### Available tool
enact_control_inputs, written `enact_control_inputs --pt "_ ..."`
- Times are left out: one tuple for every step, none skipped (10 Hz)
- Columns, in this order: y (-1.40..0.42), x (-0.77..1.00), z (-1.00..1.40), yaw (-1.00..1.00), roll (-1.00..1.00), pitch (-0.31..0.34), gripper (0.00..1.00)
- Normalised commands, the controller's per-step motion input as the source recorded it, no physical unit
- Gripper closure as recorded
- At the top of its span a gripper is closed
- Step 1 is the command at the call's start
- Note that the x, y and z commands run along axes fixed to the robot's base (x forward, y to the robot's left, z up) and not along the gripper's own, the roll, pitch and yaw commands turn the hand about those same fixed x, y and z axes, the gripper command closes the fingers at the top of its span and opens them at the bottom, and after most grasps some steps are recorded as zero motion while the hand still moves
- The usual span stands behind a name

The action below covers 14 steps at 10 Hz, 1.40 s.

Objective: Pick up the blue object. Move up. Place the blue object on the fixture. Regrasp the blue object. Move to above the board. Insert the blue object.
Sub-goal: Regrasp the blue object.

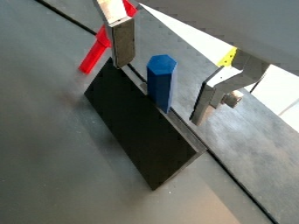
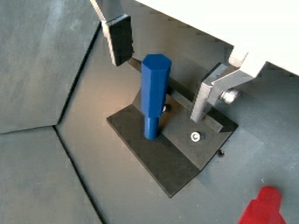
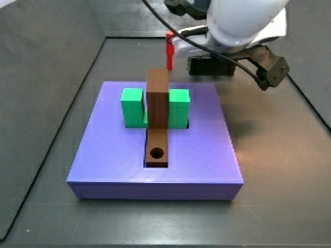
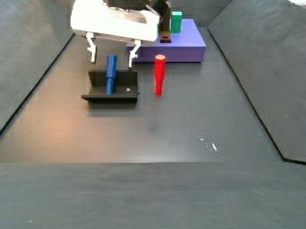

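Note:
The gripper needs to put the blue object into the board standing upright, so it should next grab the blue object by its upper end [image 1: 162, 66].
The blue object [image 2: 155, 96] is a slim blue peg that stands upright on the fixture [image 2: 176, 157], a dark base plate with an upright wall. My gripper [image 2: 160, 89] is open and straddles the peg, with a gap between the peg and each finger. Both wrist views show this: the peg [image 1: 160, 80] sits between one finger [image 1: 122, 44] and its partner [image 1: 214, 94]. In a side view the gripper [image 4: 114, 55] hangs just over the peg [image 4: 113, 73] and the fixture [image 4: 110, 89]. The lavender board [image 3: 195, 160] lies apart from them, and from that side the arm hides the peg.
A thin red peg [image 4: 160, 75] stands upright on the floor beside the fixture and shows again as the red peg [image 1: 93, 52]. On the board sit two green blocks [image 3: 132, 107] and a brown strip [image 3: 158, 116] with a round hole. Dark walls ring the floor.

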Motion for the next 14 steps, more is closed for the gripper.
enact_control_inputs --pt "0.0 0.0 0.0 0.0 0.0 0.0 0.0" --pt "0.0 0.0 0.0 0.0 0.0 0.0 1.0" --pt "0.0 0.0 0.0 0.0 0.0 0.0 1.0" --pt "0.0 0.0 0.0 0.0 0.0 0.0 1.0" --pt "0.0 0.0 0.0 0.0 0.0 0.0 1.0" --pt "0.0 0.0 0.0 0.0 0.0 0.0 1.0" --pt "0.0 0.0 0.0 0.0 0.0 0.0 1.0" --pt "0.0 0.0 0.0 0.0 0.0 0.0 1.0" --pt "0.0 0.0 0.0 0.0 0.0 0.0 1.0" --pt "0.0 0.0 0.0 0.0 0.0 0.0 1.0" --pt "0.0 0.0 0.0 0.0 0.0 0.0 1.0" --pt "0.0 0.0 0.0 0.0 0.0 0.0 1.0" --pt "0.0 0.0 0.0 0.0 0.0 0.0 1.0" --pt "0.0 0.0 0.0 0.0 0.0 0.0 1.0"
